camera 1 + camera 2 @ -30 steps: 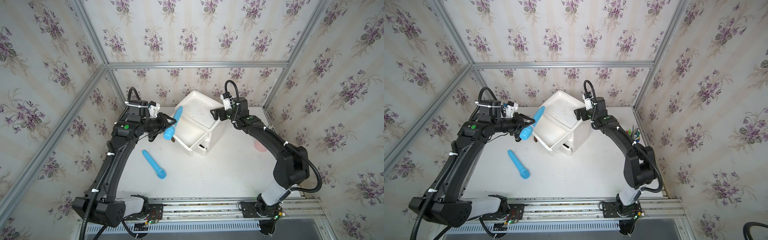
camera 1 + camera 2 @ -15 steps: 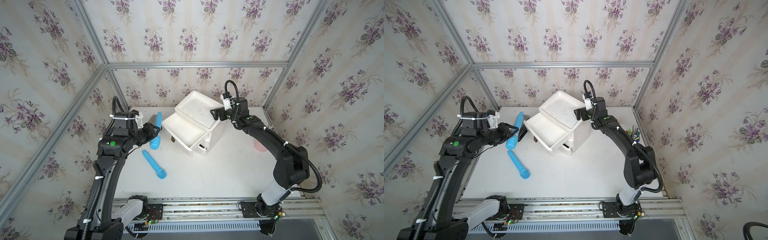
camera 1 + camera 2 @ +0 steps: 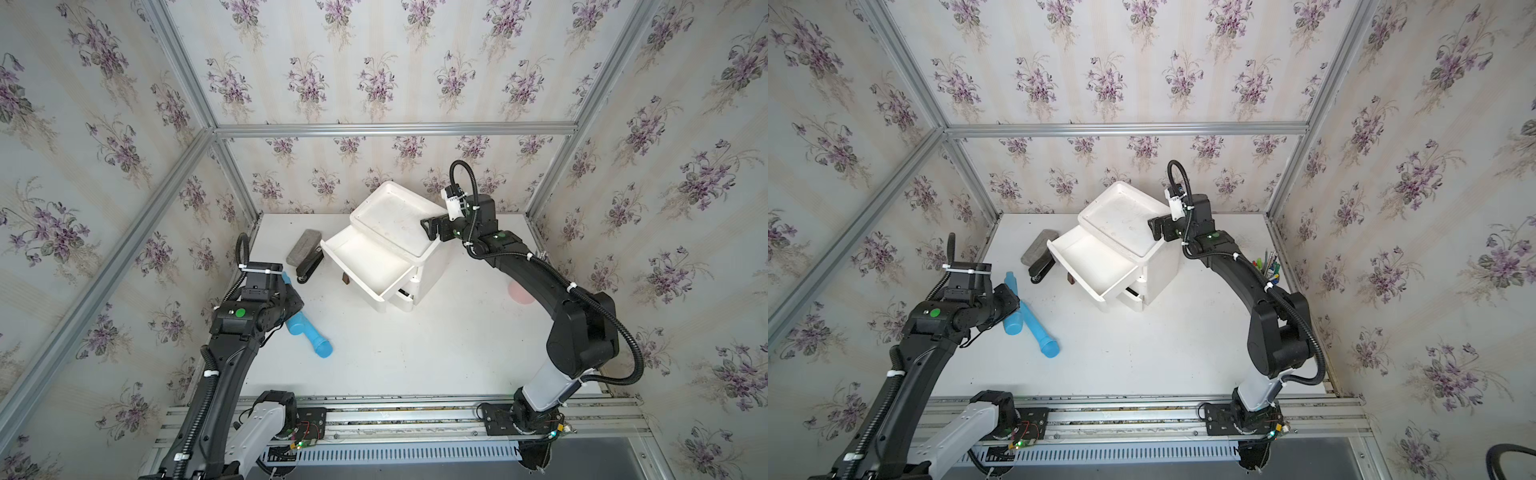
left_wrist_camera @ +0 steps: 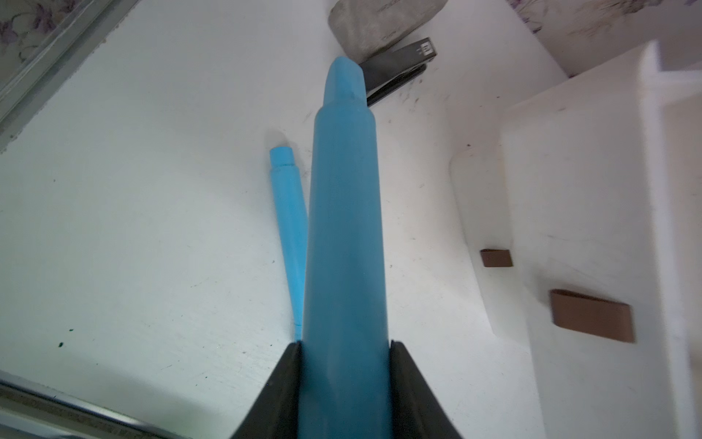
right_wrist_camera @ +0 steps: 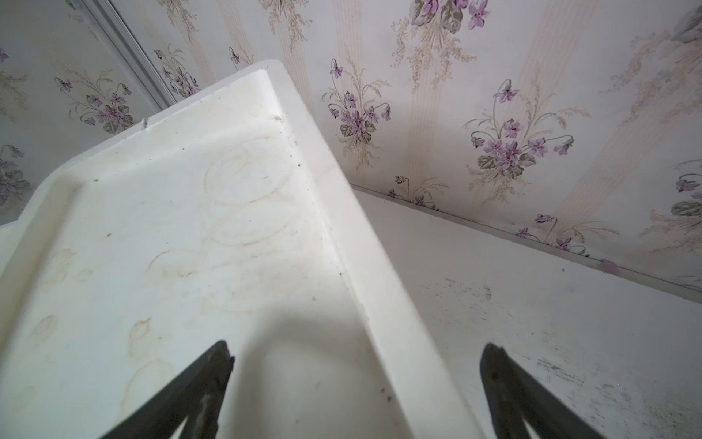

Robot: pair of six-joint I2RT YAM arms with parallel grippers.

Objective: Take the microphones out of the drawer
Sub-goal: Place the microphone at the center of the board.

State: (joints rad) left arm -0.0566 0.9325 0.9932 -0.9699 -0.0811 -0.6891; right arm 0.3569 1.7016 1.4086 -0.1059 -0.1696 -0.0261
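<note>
The blue microphone comes down, before my left gripper releases it, since its tapered end is still above the tabletop and its lying twin.
My left gripper is shut on a blue microphone, with both fingers pressed against its thick body. It hangs low over the table's left side, left of the white drawer unit. The held microphone crosses over a second blue microphone lying on the table. The top drawer stands pulled out with nothing in it. My right gripper is open at the back right rim of the unit's top, holding nothing.
A grey block and a black stapler lie just left of the drawer. A pink cup sits to the right of the unit, with pens standing in it, by the right wall. Brown pull tabs mark the drawer fronts.
My left arm has carried the blue microphone away from the drawer, leftward and down, to just over the second microphone on the table. The right arm has stayed put.
</note>
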